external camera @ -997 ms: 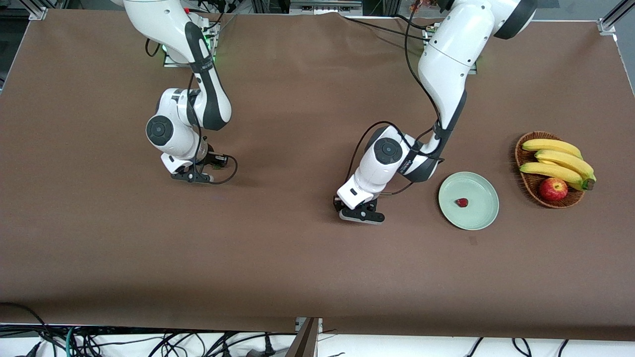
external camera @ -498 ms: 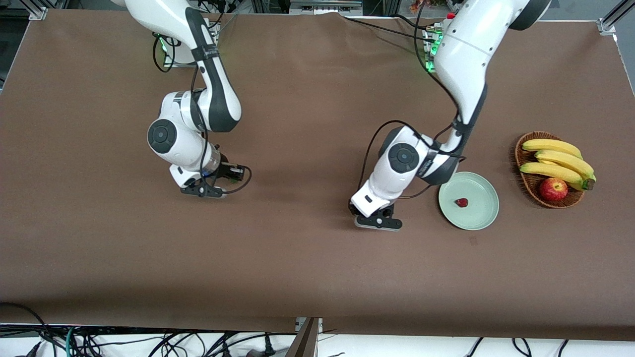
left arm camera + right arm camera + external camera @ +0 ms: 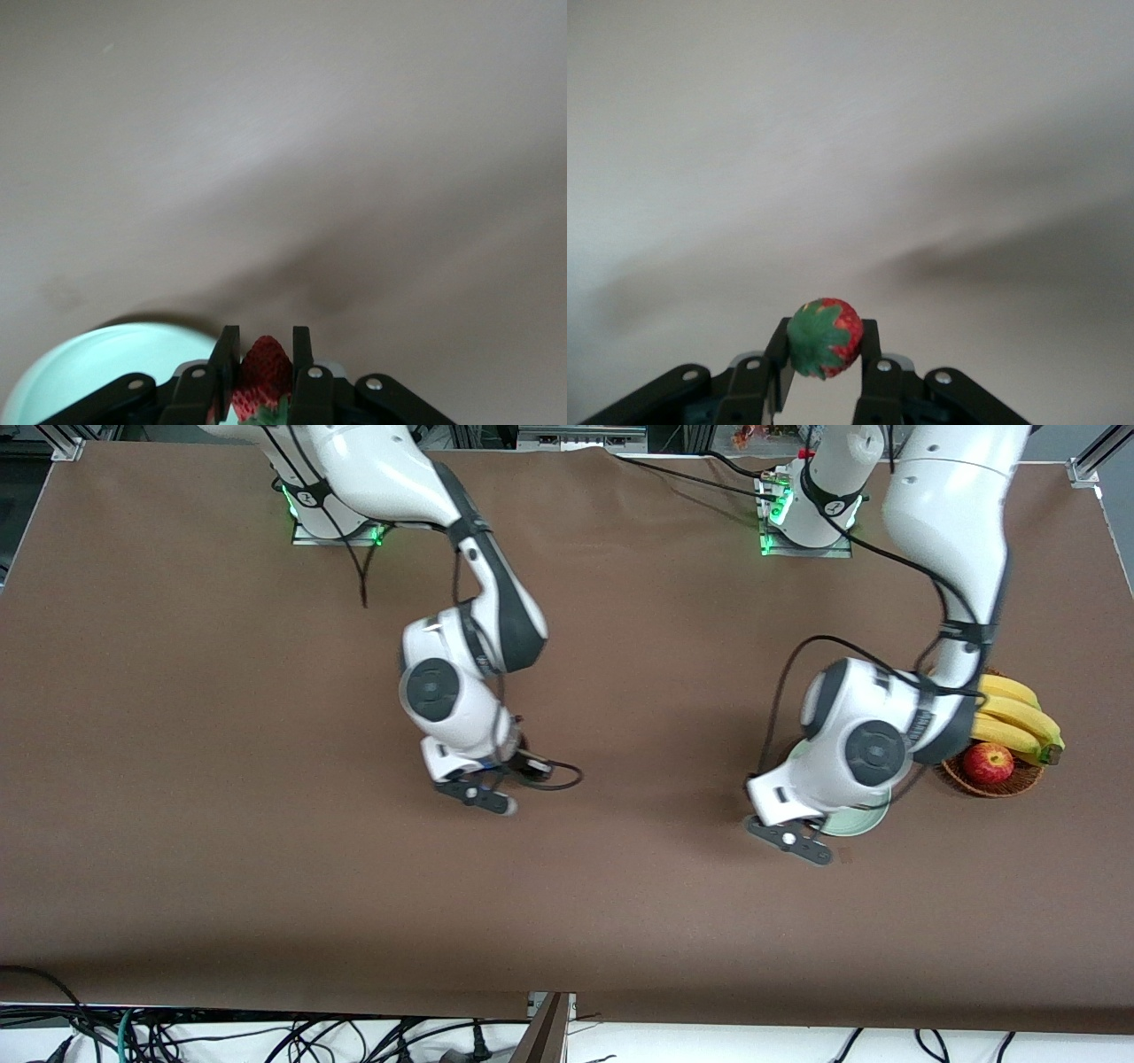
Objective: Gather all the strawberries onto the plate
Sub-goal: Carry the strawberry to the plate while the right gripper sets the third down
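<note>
The red strawberry [image 3: 263,376] is hanging short of the plate's rim and would miss, so I should keep holding it with my left gripper and move it about 14 cm across, over the mint-green plate, and about 7 cm down before letting go.
My left gripper [image 3: 791,841] is shut on a red strawberry [image 3: 264,376] and hangs just short of the rim of the pale mint-green plate [image 3: 859,821] on the left arm's side. The plate also shows in the left wrist view [image 3: 89,372]. The left arm covers most of the plate, so a strawberry lying in it is hidden. My right gripper [image 3: 478,793] is shut on a second strawberry [image 3: 833,341] with its green cap showing. It is up over bare brown table near the middle.
A brown wicker basket [image 3: 1005,786] with bananas [image 3: 1019,722] and a red apple [image 3: 988,762] stands beside the plate, toward the left arm's end of the table. The brown table cloth [image 3: 266,868] covers the whole table.
Both arms have swung toward the left arm's end of the table. The left gripper has come near the plate's rim, and its arm now hides the strawberry in the plate.
</note>
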`<state>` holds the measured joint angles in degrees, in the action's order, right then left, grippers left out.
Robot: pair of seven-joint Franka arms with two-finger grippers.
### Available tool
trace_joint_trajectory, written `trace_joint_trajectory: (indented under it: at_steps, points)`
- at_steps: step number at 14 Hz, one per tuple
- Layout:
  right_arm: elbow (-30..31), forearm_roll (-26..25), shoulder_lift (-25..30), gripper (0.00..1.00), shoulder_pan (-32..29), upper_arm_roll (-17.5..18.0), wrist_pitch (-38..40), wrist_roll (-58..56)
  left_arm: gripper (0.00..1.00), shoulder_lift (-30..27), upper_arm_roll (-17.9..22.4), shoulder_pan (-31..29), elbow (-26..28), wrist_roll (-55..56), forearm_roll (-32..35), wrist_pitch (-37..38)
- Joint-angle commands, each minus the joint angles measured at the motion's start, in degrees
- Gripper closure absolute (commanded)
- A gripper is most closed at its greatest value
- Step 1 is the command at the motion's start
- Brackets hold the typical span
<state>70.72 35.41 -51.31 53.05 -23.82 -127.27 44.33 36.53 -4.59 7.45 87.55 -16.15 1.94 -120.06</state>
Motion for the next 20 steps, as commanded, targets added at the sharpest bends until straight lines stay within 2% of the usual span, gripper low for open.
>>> trace_joint_trajectory:
  at_steps: [1, 3, 5, 6, 7, 8, 9, 10, 11, 15, 20]
  points:
    - [-6.5, 0.7, -5.9, 0.86, 0.1, 5.1, -8.6, 10.1, 0.97, 0.5, -1.0, -4.9, 1.9, -11.5, 1.1, 0.6]
    - [-6.5, 0.5, -8.3, 0.76, 1.9, 7.1, -15.0, 14.9, 0.97, 1.9, -0.9, -8.6, 2.4, -17.0, 1.1, -0.3]
    - [-6.5, 0.4, -10.2, 0.65, 4.1, 7.2, -18.8, 17.4, 0.95, 3.2, -0.9, -9.6, 2.6, -20.1, 1.1, -1.8]
    - [-6.4, 0.3, -10.5, 0.57, 4.3, 7.2, -19.3, 17.9, 0.94, 3.6, -0.9, -10.5, 2.7, -21.3, 1.2, -2.5]
    - [-6.2, 0.2, -10.4, 0.45, 4.4, 7.2, -19.3, 17.8, 0.91, 4.2, -0.9, -11.6, 2.6, -23.6, 1.1, -3.6]
    - [-6.1, 0.1, -10.2, 0.40, 4.4, 7.1, -19.2, 17.6, 0.84, 4.4, -0.9, -12.9, 2.6, -26.2, 1.1, -4.6]
    - [-6.1, 0.1, -9.9, 0.30, 4.3, 6.9, -18.7, 17.4, 0.71, 4.5, -1.0, -13.0, 2.6, -27.1, 1.1, -4.8]
    - [-6.1, 0.2, -8.9, 0.15, 4.2, 6.7, -17.1, 17.4, 0.50, 4.5, -1.0, -12.5, 2.5, -27.1, 1.1, -4.8]
    - [-6.3, 0.2, -7.9, 0.06, 3.7, 5.9, -12.8, 17.3, 0.00, 4.2, -1.1, -12.4, 2.5, -27.2, 1.1, -4.7]
    - [-6.5, 0.2, -1.5, 0.01, 3.4, -3.1, 4.5, 12.6, 0.00, 1.3, -4.7, -12.4, 2.5, -23.8, 1.0, -1.6]
    - [-5.1, 0.1, 6.7, 0.00, 3.6, -15.4, 20.5, 4.0, 0.00, 0.7, -11.4, -10.8, 2.4, -1.9, 0.3, 0.7]
